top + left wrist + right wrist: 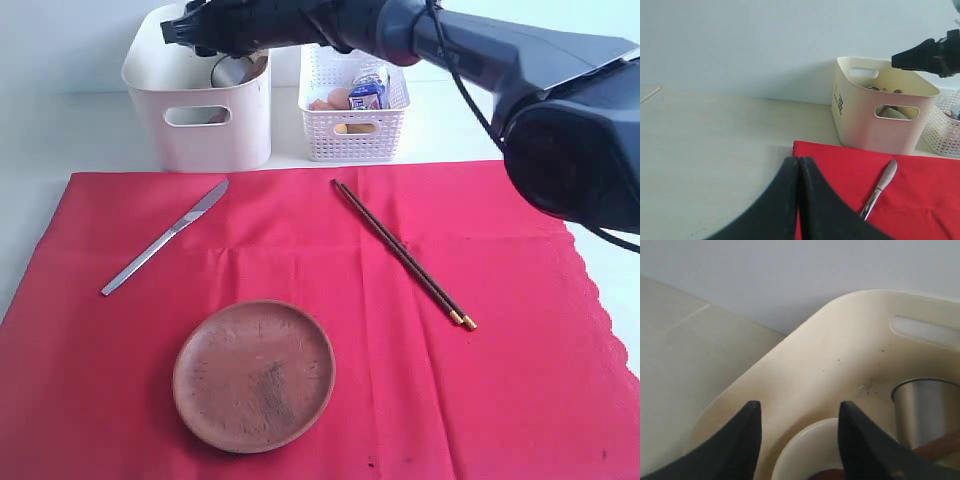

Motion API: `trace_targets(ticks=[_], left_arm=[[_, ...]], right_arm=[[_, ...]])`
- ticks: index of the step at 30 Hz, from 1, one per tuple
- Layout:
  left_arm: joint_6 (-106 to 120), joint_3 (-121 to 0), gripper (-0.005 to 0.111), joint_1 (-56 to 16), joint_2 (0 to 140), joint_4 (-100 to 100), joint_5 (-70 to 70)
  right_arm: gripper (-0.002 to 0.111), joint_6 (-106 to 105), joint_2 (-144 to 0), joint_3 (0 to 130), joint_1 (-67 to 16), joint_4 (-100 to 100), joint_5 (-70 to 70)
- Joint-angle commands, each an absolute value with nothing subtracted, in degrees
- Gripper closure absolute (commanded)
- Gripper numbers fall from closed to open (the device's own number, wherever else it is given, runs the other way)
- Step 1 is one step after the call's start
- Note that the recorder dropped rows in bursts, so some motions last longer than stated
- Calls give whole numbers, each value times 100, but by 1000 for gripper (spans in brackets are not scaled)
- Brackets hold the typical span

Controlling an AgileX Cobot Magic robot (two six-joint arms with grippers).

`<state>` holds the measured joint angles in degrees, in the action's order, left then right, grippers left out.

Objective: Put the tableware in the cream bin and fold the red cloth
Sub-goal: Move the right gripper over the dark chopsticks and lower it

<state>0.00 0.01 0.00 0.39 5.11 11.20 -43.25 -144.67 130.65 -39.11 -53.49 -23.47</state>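
Note:
The dark chopsticks should go in the cream bin (200, 120), so my right gripper should grab them by their middle (397, 246) next.
The red cloth (330, 300) lies spread on the table. On it rest a round brown plate (254, 375), a silver knife (165, 238) and dark chopsticks (403, 254). My right gripper (190, 30) hovers over the cream bin (200, 120). In the right wrist view that gripper (799, 412) is open with nothing between its fingers. Below it inside the bin (840, 355) sit a white bowl (805, 452), a steel cup (925, 410) and the brown spoon (937, 444). My left gripper (799, 161) is shut and empty, above the table by the cloth's corner (810, 150), near the knife (881, 186).
A white lattice basket (355, 125) holding an egg and a blue-and-white carton stands right of the bin, behind the cloth. Bare pale table (715, 140) stretches left of the cloth. The cloth's scalloped edge (600, 310) runs along the right.

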Motion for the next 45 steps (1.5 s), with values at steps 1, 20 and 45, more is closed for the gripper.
trace_targets(ticks=[1,20,45], left_arm=[[0,0,104,7,0,557,1126],[0,0,104,7,0,557,1126],[0,0,104,7,0,557,1126]], right_arm=[[61,-4148,-14047,13120,-3788,-4348,-3307],[108,-1796,-12570,13120,-3619,-1575,-6996],[108,-1759,-10788,9010,-3604,-1085,-5434]])
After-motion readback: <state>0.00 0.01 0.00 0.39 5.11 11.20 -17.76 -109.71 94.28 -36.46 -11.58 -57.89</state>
